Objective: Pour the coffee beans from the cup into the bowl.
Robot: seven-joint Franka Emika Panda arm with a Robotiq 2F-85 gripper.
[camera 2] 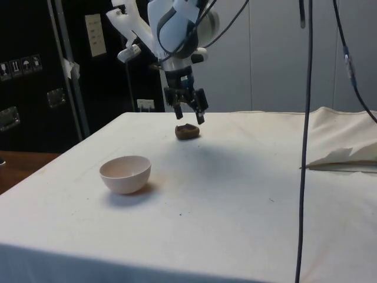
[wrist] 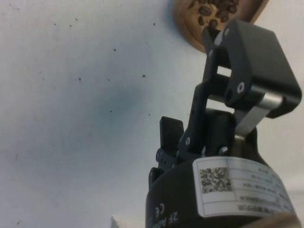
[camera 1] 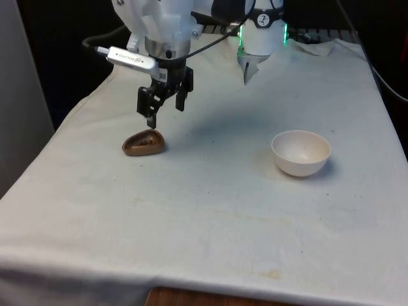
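Observation:
I should next grab the cup by its side (camera 1: 157, 148) to keep it level, because there are loose coffee beans in the cup's opening.
A small brown cup (camera 1: 143, 143) stands on the white cloth at the front view's left, with coffee beans (wrist: 212, 10) showing in its mouth in the wrist view. My gripper (camera 1: 166, 108) hangs just above and slightly behind the cup, apart from it, open, with nothing between its fingers. From the side, the gripper (camera 2: 189, 112) hovers over the cup (camera 2: 187, 131). The white bowl (camera 1: 301, 152) sits at the front view's right, well away from the cup; it is the nearer object, the bowl (camera 2: 125, 174), in the side view. I see nothing inside the bowl.
Bunched cloth (camera 1: 319, 46) lies at the far right corner. Dark cables (camera 2: 306, 118) hang in the side view's foreground. The table's near edge (camera 1: 191, 296) runs along the front.

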